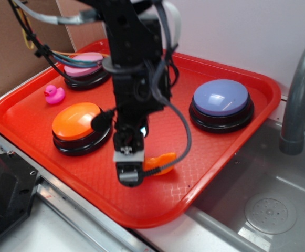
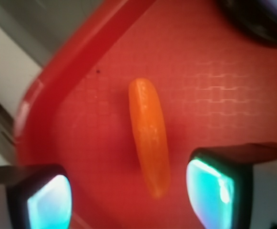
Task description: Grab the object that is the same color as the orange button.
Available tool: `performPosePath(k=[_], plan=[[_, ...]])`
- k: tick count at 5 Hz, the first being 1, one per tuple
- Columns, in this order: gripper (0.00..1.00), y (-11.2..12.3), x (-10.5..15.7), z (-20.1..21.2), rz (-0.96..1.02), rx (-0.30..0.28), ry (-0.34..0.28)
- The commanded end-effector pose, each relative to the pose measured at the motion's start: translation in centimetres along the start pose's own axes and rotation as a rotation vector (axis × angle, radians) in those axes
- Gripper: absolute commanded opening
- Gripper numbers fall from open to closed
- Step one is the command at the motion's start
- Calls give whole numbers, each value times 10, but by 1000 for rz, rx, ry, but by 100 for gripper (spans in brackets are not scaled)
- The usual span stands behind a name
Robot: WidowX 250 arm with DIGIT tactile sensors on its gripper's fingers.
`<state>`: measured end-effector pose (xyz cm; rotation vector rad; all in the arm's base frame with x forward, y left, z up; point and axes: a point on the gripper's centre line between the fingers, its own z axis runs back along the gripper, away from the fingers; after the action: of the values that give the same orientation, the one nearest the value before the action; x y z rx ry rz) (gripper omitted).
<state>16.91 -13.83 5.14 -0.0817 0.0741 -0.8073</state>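
My gripper needs to go down before it closes on the long orange object. My fingers are still above the orange object [image 1: 162,163], and the red tray shows beside it.
The object [image 1: 161,160] is a small glossy orange crescent lying on the red tray [image 1: 215,152], near its front edge. In the wrist view the object [image 2: 150,136] lies lengthwise, its near tip reaching between my fingertips without touching either. My gripper [image 1: 128,176] hangs just left of it in the exterior view and partly covers it. The gripper [image 2: 128,198] is open, and its two teal pads [image 2: 210,191] stand wide apart. The orange button [image 1: 77,122], a dome on a black base, sits to the left of my arm.
A pink-topped button [image 1: 85,67] stands at the tray's back left and a lavender-blue button [image 1: 221,100] at the right. A small pink duck [image 1: 53,94] sits near the left rim. A steel sink with a grey faucet [image 1: 299,100] adjoins the tray on the right.
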Motion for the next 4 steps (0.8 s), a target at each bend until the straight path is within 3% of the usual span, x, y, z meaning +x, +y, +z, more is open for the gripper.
performPosePath(k=[1,2,3,4], plan=[[100,11,8,-15,25,7,24],[78,18,5,-20,65,24,51],[0,17,5,-20,84,50,63],[0,14,3,-17,94,73,75]])
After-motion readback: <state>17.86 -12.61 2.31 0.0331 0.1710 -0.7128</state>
